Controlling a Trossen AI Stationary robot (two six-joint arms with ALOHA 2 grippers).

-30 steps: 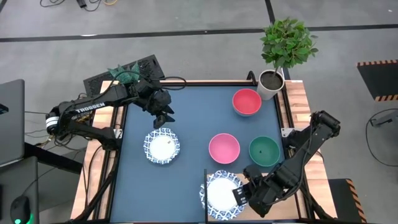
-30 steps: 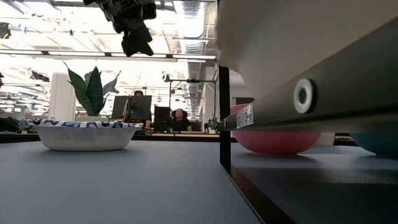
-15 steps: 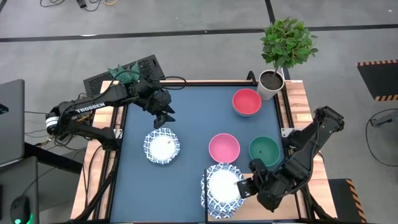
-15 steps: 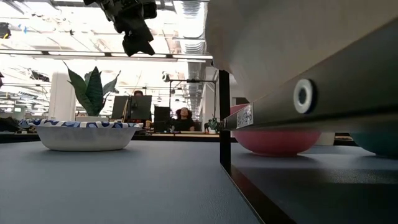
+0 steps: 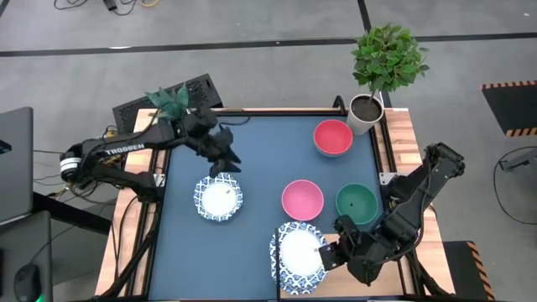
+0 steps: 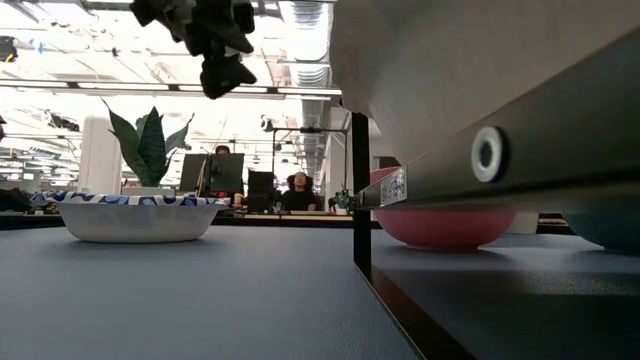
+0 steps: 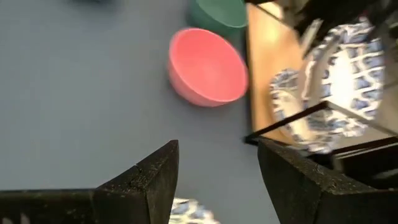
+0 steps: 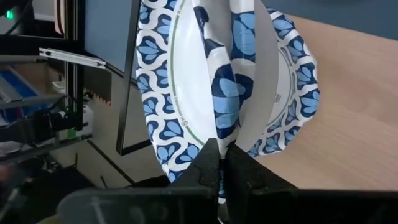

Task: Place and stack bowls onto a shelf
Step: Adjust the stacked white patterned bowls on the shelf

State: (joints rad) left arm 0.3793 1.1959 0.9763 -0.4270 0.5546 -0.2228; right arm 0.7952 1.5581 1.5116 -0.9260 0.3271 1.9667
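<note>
My left gripper grabs the lower bowl by its blue patterned rim next, to steady the stack on the light wood shelf (image 5: 336, 283).
My right gripper (image 5: 325, 252) is at the table's near edge, shut on a white bowl with a blue patterned rim (image 5: 298, 252). That bowl sits over another blue-rimmed bowl (image 8: 292, 93) on the light wood shelf (image 8: 354, 118). A single blue-rimmed bowl (image 5: 218, 198) stands on its base on the dark blue tabletop. My left gripper (image 5: 226, 156) hangs open in the air just beyond it. The pink bowl (image 5: 302, 200), green bowl (image 5: 357, 204) and red bowl (image 5: 333, 137) stand on the tabletop. My right gripper pinches the bowl's rim (image 8: 222, 134) on its right-hand side between the two shut fingers (image 8: 208, 168), coming from the table's right. The rest of that bowl lies over the blue-rimmed bowl below; whether it rests on it or hangs clear I cannot tell.
A potted plant in a white pot (image 5: 365, 113) stands at the far right corner. The shelf's thin black frame post (image 6: 360, 200) rises at the near edge along the left side of the stacked blue-rimmed bowls. Bare tabletop lies in the near left part (image 5: 210, 260).
My right gripper has moved its blue-rimmed bowl a short way, staying shut. My left arm has shifted slightly, and its gripper still hangs open above the lone white bowl.
</note>
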